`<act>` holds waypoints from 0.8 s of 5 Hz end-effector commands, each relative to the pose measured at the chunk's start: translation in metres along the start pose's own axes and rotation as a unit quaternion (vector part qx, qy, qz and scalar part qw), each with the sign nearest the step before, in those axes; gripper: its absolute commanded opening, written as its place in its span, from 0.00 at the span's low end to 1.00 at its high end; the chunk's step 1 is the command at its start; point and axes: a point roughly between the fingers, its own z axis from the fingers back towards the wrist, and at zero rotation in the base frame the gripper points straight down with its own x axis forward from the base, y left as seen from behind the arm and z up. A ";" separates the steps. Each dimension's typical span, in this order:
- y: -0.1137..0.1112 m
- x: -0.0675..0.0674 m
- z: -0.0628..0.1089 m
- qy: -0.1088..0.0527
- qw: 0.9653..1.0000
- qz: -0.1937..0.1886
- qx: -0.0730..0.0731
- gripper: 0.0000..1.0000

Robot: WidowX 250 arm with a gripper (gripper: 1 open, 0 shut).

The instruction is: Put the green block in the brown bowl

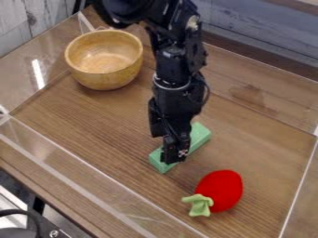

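My gripper is about to grab the green block [191, 142] by its long sides next, so that it can put the block in the brown bowl [104, 59].
The green block [191, 142] lies flat on the wooden table, a mint-green bar partly covered by my gripper [172, 152]. The gripper points straight down and stands open, its dark fingers reaching down at the block's near-left half, very close to it or touching; whether they straddle it I cannot tell. Nothing is lifted. The brown bowl [104, 59], round and light tan, sits at the far left with nothing inside, well apart from the gripper.
A red strawberry-like toy [218, 191] with green leaves lies at the near right, close to the block. Clear plastic walls [37, 149] edge the table at the left and front. Bare wood lies between bowl and block.
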 end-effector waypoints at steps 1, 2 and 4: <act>0.002 0.007 0.001 -0.021 1.000 0.008 0.014 1.00; 0.003 0.009 -0.003 -0.032 0.999 0.018 0.019 1.00; 0.006 0.011 -0.011 -0.048 0.998 0.033 0.017 1.00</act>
